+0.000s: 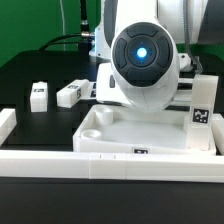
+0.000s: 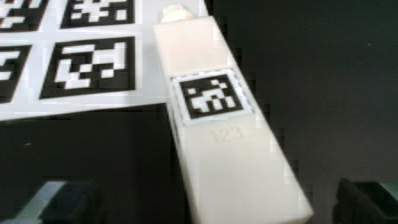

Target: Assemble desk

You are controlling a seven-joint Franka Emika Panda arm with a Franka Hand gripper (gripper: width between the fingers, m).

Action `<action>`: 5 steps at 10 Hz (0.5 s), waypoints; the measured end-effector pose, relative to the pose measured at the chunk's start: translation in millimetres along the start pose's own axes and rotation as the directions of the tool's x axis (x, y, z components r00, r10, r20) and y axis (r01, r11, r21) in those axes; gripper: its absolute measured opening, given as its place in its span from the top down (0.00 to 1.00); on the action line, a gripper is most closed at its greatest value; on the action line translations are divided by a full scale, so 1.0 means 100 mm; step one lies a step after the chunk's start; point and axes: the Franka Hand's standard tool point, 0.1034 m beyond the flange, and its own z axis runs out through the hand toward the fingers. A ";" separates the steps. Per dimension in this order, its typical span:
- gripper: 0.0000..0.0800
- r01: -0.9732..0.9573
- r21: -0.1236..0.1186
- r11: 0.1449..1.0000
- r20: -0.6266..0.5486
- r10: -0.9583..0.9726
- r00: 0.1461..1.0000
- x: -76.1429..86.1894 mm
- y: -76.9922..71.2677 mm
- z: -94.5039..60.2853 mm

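My gripper's fingers are beside the white leg's near end, low over the dark table, so they should close on the leg.
In the wrist view a long white desk leg with a black-white tag lies on the dark table, partly over the edge of the marker board. My gripper is open. Its dark fingertips stand apart on either side of the leg's near end and do not touch it. In the exterior view the white tray-like tabletop lies at the front, and two loose legs lie at the left. The arm's bulky white body hides the gripper there.
A long white border rail runs along the front, with a raised end at the exterior view's left. A tagged white piece stands at the tabletop's right edge. Cables hang behind the arm.
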 end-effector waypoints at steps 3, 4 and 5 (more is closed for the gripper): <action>0.55 0.000 0.001 1.000 -0.002 0.000 1.000 0.00 0.00 -0.01; 0.55 0.000 0.001 1.000 -0.003 0.000 1.000 0.00 0.00 -0.02; 0.64 -0.001 0.003 1.000 -0.005 0.001 1.000 0.01 0.01 -0.03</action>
